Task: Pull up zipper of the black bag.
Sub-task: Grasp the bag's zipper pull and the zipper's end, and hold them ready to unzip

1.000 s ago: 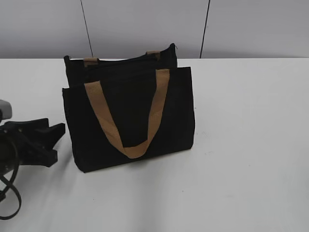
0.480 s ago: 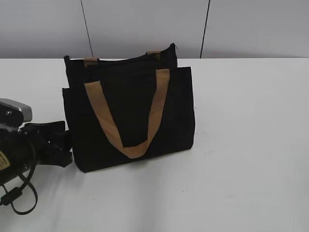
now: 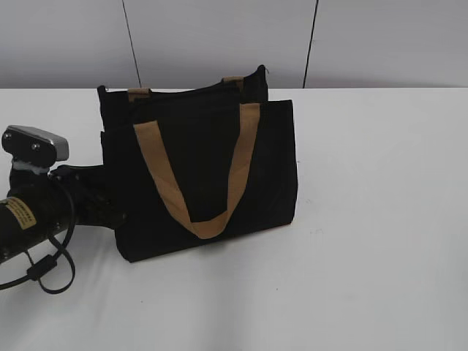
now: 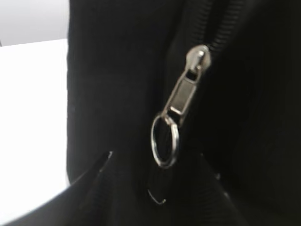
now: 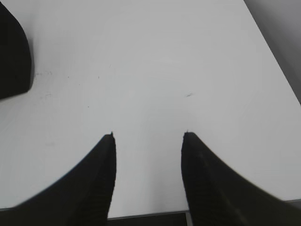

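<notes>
The left gripper grips the black bag by its zipper's fabric end [image 4: 159, 186] next, to hold the zipper [image 4: 211, 26] taut for pulling.
The black bag [image 3: 197, 168] stands upright on the white table, with a tan handle [image 3: 241, 157] hanging down its front. My left gripper [image 3: 110, 212] is pressed against the bag's left end. In the left wrist view the zipper's silvery pull tab [image 4: 181, 96] hangs from the zip line with a metal ring [image 4: 164, 141] at its end. My left gripper [image 4: 157, 157] is open, with its fingertips on either side just below the ring and nothing held. My right gripper [image 5: 148, 136] is open and empty over bare table and does not show in the exterior view.
The white table [image 3: 380, 219] stretches to the right of and in front of the bag. A grey wall [image 3: 219, 36] stands behind it. A corner of the bag [image 5: 14, 56] shows at the left edge of the right wrist view.
My left arm has moved right and up to the bag's left end. The bag has shifted slightly to the right.
</notes>
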